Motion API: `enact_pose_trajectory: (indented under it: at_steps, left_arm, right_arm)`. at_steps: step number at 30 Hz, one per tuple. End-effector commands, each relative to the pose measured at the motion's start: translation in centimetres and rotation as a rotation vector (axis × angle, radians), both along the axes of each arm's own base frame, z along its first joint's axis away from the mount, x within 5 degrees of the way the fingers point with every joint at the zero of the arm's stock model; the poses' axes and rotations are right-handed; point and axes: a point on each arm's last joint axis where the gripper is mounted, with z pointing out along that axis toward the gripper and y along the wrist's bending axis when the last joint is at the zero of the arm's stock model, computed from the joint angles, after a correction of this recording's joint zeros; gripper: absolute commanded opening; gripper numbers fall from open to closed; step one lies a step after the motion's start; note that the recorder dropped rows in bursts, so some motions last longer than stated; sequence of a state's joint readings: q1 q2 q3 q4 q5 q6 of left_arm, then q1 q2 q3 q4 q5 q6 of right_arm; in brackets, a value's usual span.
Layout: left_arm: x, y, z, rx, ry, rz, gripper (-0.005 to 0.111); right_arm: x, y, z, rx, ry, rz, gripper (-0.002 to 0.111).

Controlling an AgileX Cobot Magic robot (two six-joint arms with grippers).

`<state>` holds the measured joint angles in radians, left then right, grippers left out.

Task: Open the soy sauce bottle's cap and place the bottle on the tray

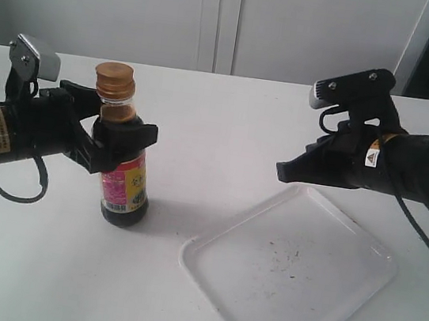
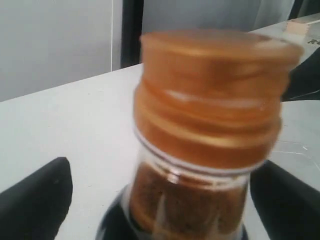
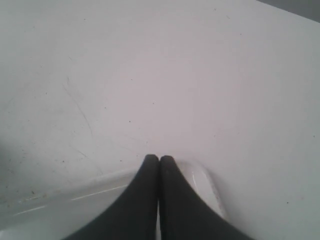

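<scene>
The soy sauce bottle's cap should stay free to open, so my left gripper will next grip the bottle by its body below the neck [image 1: 122, 178] [image 2: 182, 210].
The soy sauce bottle [image 1: 125, 184] stands upright on the white table at the left, dark liquid behind its pink and yellow label. Its copper-gold cap [image 1: 114, 81] is down, filling the left wrist view [image 2: 210, 95] above the glass neck [image 2: 190, 200]. My left gripper [image 1: 111, 126] straddles the bottle's shoulder with a finger on each side; a strip of table shows between one finger [image 2: 35, 200] and the glass, so it reads as open. My right gripper [image 1: 281, 170] hovers shut and empty over the far corner of the white tray [image 1: 185, 256], well right of the bottle.
The tray lies flat at the front right, faint dark specks on its floor; its rounded rim [image 3: 205, 180] shows just under the right fingertips [image 3: 150, 162]. Bare white table separates bottle and tray. White cabinet doors stand behind.
</scene>
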<state>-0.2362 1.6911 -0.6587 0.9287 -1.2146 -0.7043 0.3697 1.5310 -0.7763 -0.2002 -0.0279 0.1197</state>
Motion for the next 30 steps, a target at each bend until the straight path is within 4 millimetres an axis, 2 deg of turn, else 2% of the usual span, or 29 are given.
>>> enact_pose_trajectory:
  at_steps: [1,12,23,27,30]
  left_arm:
    - [0.5,-0.4,-0.7,0.012,-0.002,-0.007,0.095]
    - [1.0,-0.5,-3.5,0.073,0.027,-0.017,0.094]
    - [1.3,-0.6,-3.5,0.087,-0.004,-0.016,0.094]
    - [1.4,-1.7,-3.3,0.08,-0.014,-0.042,0.094]
    - [1.6,-1.7,-3.9,0.082,0.004,-0.038,0.085]
  right_arm:
    - [0.3,0.2,0.1,-0.004,-0.021,0.016,0.0]
    - [0.4,0.3,-0.5,-0.011,-0.012,0.02,0.0]
    - [0.1,1.3,-0.4,-0.007,-0.023,0.057,0.0]
    - [0.0,1.5,-0.4,-0.009,-0.022,0.063,0.0]
    - [0.0,1.5,-0.5,-0.011,-0.018,0.064,0.0]
